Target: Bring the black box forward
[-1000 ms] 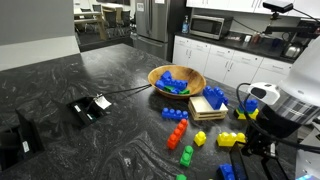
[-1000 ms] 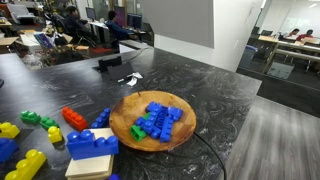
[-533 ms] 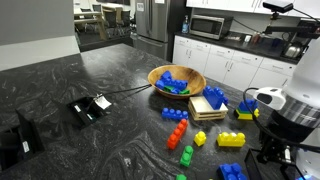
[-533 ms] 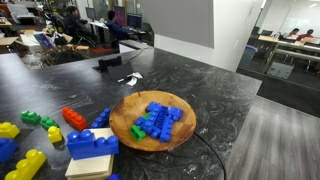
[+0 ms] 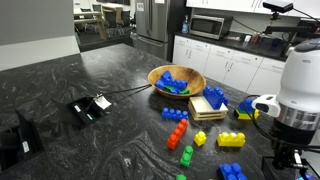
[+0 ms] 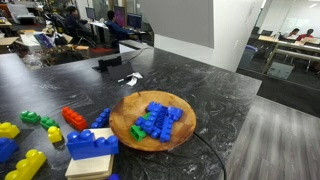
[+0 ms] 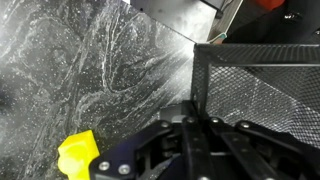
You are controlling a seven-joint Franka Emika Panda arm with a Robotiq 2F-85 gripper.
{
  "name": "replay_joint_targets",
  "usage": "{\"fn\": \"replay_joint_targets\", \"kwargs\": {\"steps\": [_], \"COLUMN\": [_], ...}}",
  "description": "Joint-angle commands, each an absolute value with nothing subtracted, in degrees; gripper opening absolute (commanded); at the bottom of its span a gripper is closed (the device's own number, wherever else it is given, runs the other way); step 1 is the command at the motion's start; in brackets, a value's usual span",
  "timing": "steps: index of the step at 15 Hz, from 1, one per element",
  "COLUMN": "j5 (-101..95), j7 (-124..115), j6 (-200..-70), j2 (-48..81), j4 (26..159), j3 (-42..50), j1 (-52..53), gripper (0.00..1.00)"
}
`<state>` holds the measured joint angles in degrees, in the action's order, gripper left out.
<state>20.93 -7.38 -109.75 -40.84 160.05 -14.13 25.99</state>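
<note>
The robot should lower the box before its gripper lets go, because the marbled counter is well below the black box's side in the robot's fingers.
The black box, a black mesh basket, fills the right of the wrist view on the dark marbled counter. My gripper comes in from the bottom of that view. Its fingers are closed together on the basket's near left wall, whose edge runs down between them. In an exterior view the arm stands at the far right edge, with the gripper low over the counter. The basket itself is partly in view there below the gripper and is out of the frame in the remaining exterior view.
A yellow brick lies just left of the gripper. A wooden bowl of blue bricks, a wooden tray and loose coloured bricks sit mid-counter. A flat black gadget with cable and a black angular object lie at the left.
The arm has shifted toward the right edge of the exterior view and stands more upright. The bowl, tray and bricks have not moved.
</note>
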Motion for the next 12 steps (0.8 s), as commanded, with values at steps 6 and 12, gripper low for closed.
{"fn": "replay_joint_targets", "kwargs": {"steps": [6,12], "j5": [21.9,21.5], "j7": [-4.5,-4.5], "j6": [-118.5,-123.2], "j2": [-31.9,-26.3], "j4": [160.0,160.0], "j3": [-17.6,-18.1], "j1": [25.7,25.9], "gripper": [0.01,0.01]}}
